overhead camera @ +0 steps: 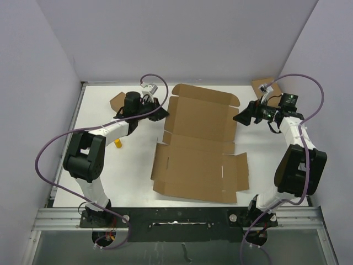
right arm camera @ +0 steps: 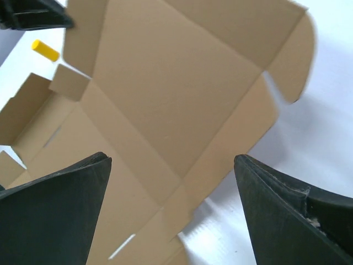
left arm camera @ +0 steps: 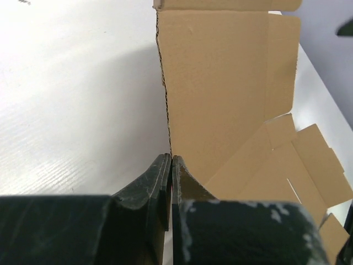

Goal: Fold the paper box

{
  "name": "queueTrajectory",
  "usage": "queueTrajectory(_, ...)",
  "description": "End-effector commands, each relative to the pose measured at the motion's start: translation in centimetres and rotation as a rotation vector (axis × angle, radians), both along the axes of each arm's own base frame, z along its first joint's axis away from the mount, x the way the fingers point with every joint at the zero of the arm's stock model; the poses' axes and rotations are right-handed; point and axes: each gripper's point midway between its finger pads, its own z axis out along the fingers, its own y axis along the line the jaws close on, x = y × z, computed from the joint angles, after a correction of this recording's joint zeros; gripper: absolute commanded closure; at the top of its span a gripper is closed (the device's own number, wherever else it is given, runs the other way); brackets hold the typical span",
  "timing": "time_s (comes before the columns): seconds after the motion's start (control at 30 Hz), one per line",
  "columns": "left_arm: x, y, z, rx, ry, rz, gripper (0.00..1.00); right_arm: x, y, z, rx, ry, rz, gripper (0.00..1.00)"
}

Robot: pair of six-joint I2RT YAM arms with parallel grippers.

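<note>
My right gripper grabs the far panel's side flap opposite my left gripper next, leaving the near flaps free to fold.
The paper box (overhead camera: 198, 143) lies opened out in the middle of the white table, a brown die-cut sheet with flaps and slits. My left gripper (overhead camera: 164, 113) is at the left side flap of its far panel. In the left wrist view the jaws (left arm camera: 171, 158) are shut, and the flap's corrugated edge (left arm camera: 163, 83) runs straight down between the tips. That flap is spread out nearly in line with the panel. My right gripper (overhead camera: 238, 117) hovers at the far panel's right edge. Its fingers are wide open (right arm camera: 171, 157) above the cardboard (right arm camera: 176, 72) and hold nothing.
A small yellow cylinder (overhead camera: 117, 144) lies on the table left of the box, also in the right wrist view (right arm camera: 45, 50). One small brown ready-made box (overhead camera: 117, 101) sits behind the left arm, another (overhead camera: 263, 85) at the back right. Grey walls enclose the table.
</note>
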Motion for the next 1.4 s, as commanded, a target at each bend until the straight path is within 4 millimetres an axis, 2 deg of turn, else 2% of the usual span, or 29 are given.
queueTrajectory(0.0,-1.2,-0.7,5.9,-0.002,-0.262,-0.166,1.00,2.5,-0.9,-1.7,-0.093,-0.007,0.006,0.00)
queueTrajectory(0.17,-0.9,-0.4,6.2,0.000,-0.297,-0.171,1.00,4.2,-1.5,-4.0,-0.128,0.081,-0.025,0.07)
queueTrajectory(0.27,-0.8,-0.4,6.2,-0.004,-0.309,-0.173,1.00,3.6,-1.1,-5.2,-0.110,0.122,-0.032,0.11)
queueTrajectory(0.37,-0.6,-0.5,6.2,-0.009,-0.315,-0.167,1.00,2.5,0.3,-6.6,-0.089,0.152,-0.008,0.14)
queueTrajectory(0.47,-0.4,-0.6,6.4,-0.023,-0.316,-0.166,1.00,1.5,1.8,-7.1,-0.046,0.177,0.021,0.20)
queueTrajectory(0.53,-0.3,-0.6,6.6,-0.028,-0.319,-0.164,1.00,1.4,2.0,-7.2,-0.036,0.181,0.014,0.25)
queueTrajectory(0.67,-0.2,-0.6,6.8,-0.037,-0.320,-0.163,1.00,1.6,1.9,-7.6,-0.026,0.198,-0.012,0.47)
queueTrajectory(0.83,0.0,-0.6,6.9,-0.042,-0.304,-0.155,1.00,1.8,1.8,-6.9,-0.012,0.189,-0.038,0.88)
queueTrajectory(0.9,0.2,-0.5,7.2,-0.041,-0.293,-0.139,1.00,1.8,1.8,-6.0,0.011,0.170,-0.044,0.98)
queueTrajectory(0.97,0.4,-0.3,7.5,-0.045,-0.279,-0.118,1.00,1.7,1.6,-4.9,0.041,0.146,-0.057,1.00)
queueTrajectory(1.0,0.5,-0.1,7.8,-0.051,-0.268,-0.107,0.97,1.7,1.5,-4.3,0.056,0.135,-0.061,1.00)
queueTrajectory(1.17,0.3,1.6,9.0,-0.061,-0.173,0.015,0.61,1.3,0.5,-1.6,0.097,0.053,-0.091,1.00)
queueTrajectory(1.23,-0.5,2.6,9.4,-0.065,-0.141,0.058,0.53,1.2,0.1,-0.7,0.103,0.021,-0.095,1.00)
queueTrajectory(1.37,-3.0,4.6,9.1,-0.104,-0.096,0.130,0.48,0.8,-0.2,0.7,0.105,-0.037,-0.086,1.00)
